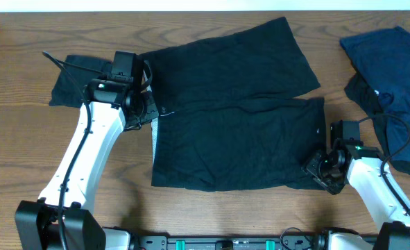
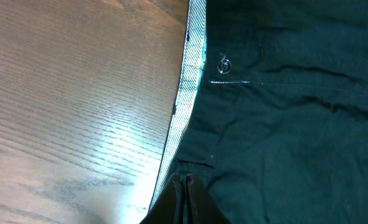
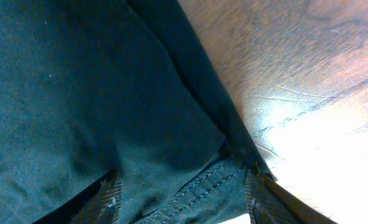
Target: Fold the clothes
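Next, the right gripper takes hold of the black garment's near corner at the stitched hem, to fold that hem toward the far side.
A large black garment lies spread in the middle of the table, doubled over, with a pale grey-white inner strip along its left edge. My left gripper is at that left edge. In the left wrist view its fingers are pressed together in the air above the edge, near a small metal button. My right gripper is at the garment's lower right corner. Its fingers are spread wide with the stitched hem between them.
A navy blue garment lies crumpled at the right edge of the table, close to my right arm. A smaller black garment lies at the far left, behind my left arm. Bare wood shows at the front left.
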Robot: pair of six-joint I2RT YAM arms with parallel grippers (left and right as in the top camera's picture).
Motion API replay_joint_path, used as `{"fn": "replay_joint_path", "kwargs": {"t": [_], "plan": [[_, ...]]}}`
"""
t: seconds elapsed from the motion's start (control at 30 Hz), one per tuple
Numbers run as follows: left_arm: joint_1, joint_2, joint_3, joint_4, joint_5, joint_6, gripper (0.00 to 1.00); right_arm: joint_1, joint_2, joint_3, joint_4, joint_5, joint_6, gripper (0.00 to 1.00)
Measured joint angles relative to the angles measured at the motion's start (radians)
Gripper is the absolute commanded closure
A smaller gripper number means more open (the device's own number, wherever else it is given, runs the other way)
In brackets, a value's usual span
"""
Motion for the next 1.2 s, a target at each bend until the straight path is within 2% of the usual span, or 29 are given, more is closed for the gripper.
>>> {"fn": "replay_joint_path", "kwargs": {"t": [0.93, 1.0, 1.13, 1.2], "plan": [[0.0, 0.0, 0.0, 0.051, 0.0, -0.018, 0.94, -0.001, 0.0, -0.005, -0.085, -0.011, -0.023, 0.22], [0.0, 0.0, 0.0, 0.057, 0.0, -0.027, 0.94, -0.001, 0.0, -0.005, -0.089, -0.011, -0.024, 0.26], [0.0, 0.0, 0.0, 0.058, 0.0, -0.035, 0.94, -0.001, 0.0, -0.005, -0.08, 0.002, -0.035, 0.45], [0.0, 0.0, 0.0, 0.056, 0.0, -0.038, 0.93, -0.001, 0.0, -0.012, -0.055, 0.01, -0.034, 0.51]]}}
